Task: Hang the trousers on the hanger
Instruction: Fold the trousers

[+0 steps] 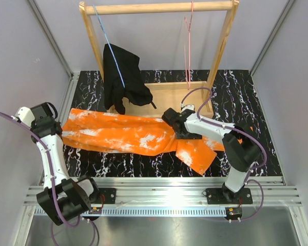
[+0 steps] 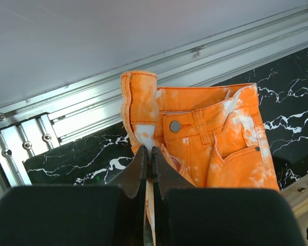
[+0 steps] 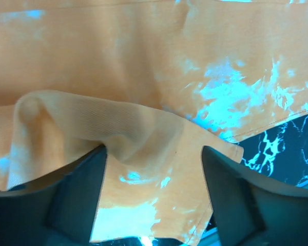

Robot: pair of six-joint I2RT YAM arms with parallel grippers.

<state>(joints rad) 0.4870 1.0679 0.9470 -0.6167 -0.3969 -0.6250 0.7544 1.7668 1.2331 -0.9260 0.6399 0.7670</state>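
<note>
The trousers need to be straightened. My right gripper should next pinch the raised fold of the folded-over trouser leg (image 1: 189,143) (image 3: 148,136) near its end.
The orange trousers (image 1: 128,134) with white blotches lie flat across the black marble table (image 1: 246,97), waistband to the left, legs to the right. My left gripper (image 1: 60,130) is shut on the waistband edge, seen close in the left wrist view (image 2: 149,149) next to the trousers' button and pocket (image 2: 215,138). My right gripper (image 1: 177,132) sits low over the leg ends. In the right wrist view it (image 3: 154,151) is open, with a raised fold of the orange leg cloth (image 3: 143,123) between the fingers. The pink hanger (image 1: 188,48) hangs empty from the wooden rail.
A wooden rack (image 1: 159,7) stands at the back on a wooden base (image 1: 169,95). A light-blue hanger (image 1: 109,41) on the rail holds a black garment (image 1: 120,77). Grey walls close both sides. An aluminium rail (image 1: 164,187) runs along the near edge.
</note>
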